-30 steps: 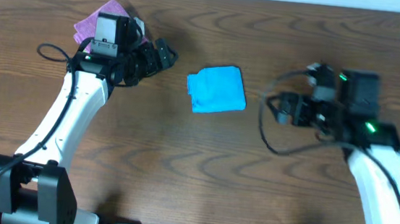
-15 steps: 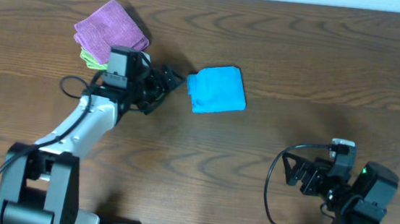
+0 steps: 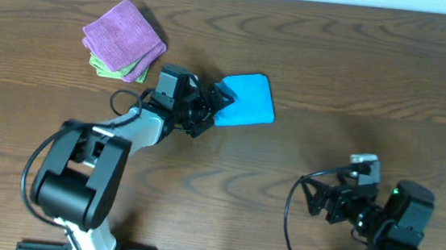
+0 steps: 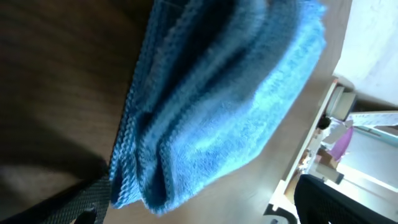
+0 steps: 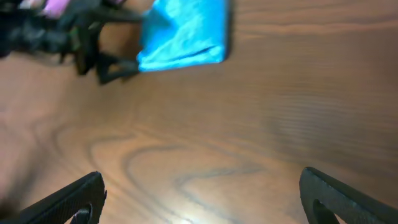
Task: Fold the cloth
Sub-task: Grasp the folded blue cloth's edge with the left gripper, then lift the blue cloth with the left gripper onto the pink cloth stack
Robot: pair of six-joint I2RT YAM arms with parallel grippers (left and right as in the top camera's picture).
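Note:
Next, the left gripper grabs the sky-blue cloth's folded layers together by their edge facing the purple cloth (image 4: 142, 171), to lay it there still folded.
The sky-blue cloth (image 3: 247, 100) lies folded into a small rectangle on the table, right of centre at the back. My left gripper (image 3: 213, 108) is open at the cloth's left edge. In the left wrist view the cloth (image 4: 217, 106) fills the middle of the frame and its near corner lies between the spread fingers (image 4: 208, 206). My right gripper (image 3: 319, 200) is open and empty, above the table at the front right, far from the cloth. The right wrist view shows its fingers (image 5: 202, 200) wide apart over bare wood, with the cloth (image 5: 185, 34) far ahead.
A folded purple cloth (image 3: 124, 34) lies on a green one (image 3: 100, 66) at the back left. The wooden table (image 3: 301, 160) spreads between the two arms. The left arm's base stands at the front left.
My left gripper has moved right, from beside the purple cloth to the blue cloth's left edge. My right arm has pulled back from beside the cloth to the front right.

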